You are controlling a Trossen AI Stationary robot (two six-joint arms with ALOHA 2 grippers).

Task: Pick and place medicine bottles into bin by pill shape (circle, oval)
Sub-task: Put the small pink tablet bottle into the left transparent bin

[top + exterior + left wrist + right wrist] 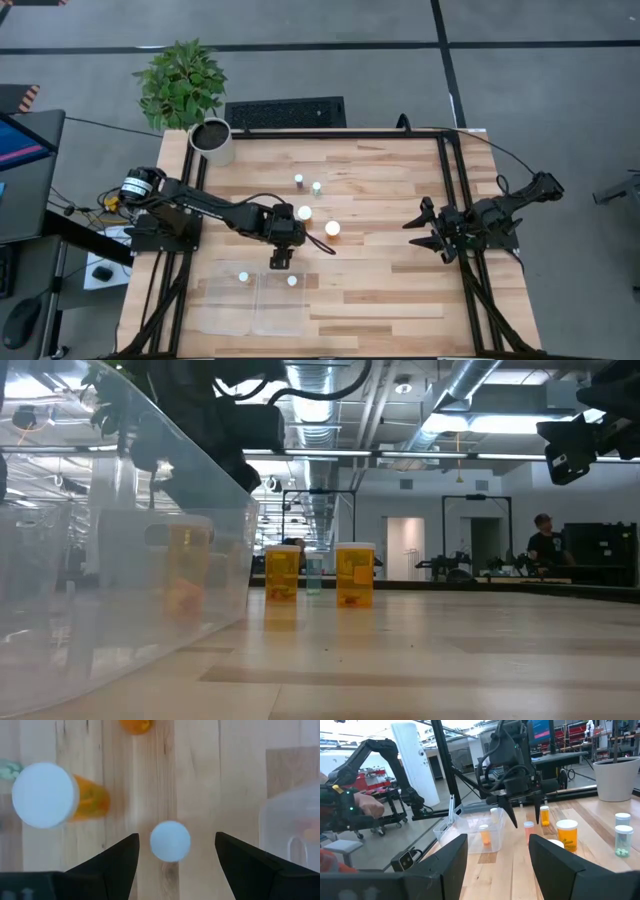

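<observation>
My left gripper should next grab the small bottle by its white cap (170,841). Then it can sort the bottle into the bin by pill shape.
My left gripper (280,260) is open and points down, close to the far edge of the clear two-compartment bin (222,310). In the left wrist view its fingers (177,836) stand on either side of a small bottle's white cap (170,841) without touching it. The right wrist view shows that bottle (528,831) upright on the table below the fingertips. Two bottles (243,276) (292,281) stand in the bin. Several more (304,212) (332,228) (298,180) stand on the table beyond. My right gripper (440,235) waits open at the table's right side.
A white plant pot (212,140) stands at the table's far left corner, with a black panel (285,112) behind the far edge. A large orange bottle (47,795) stands close beside my left gripper. The bin's wall (295,825) is on its other side.
</observation>
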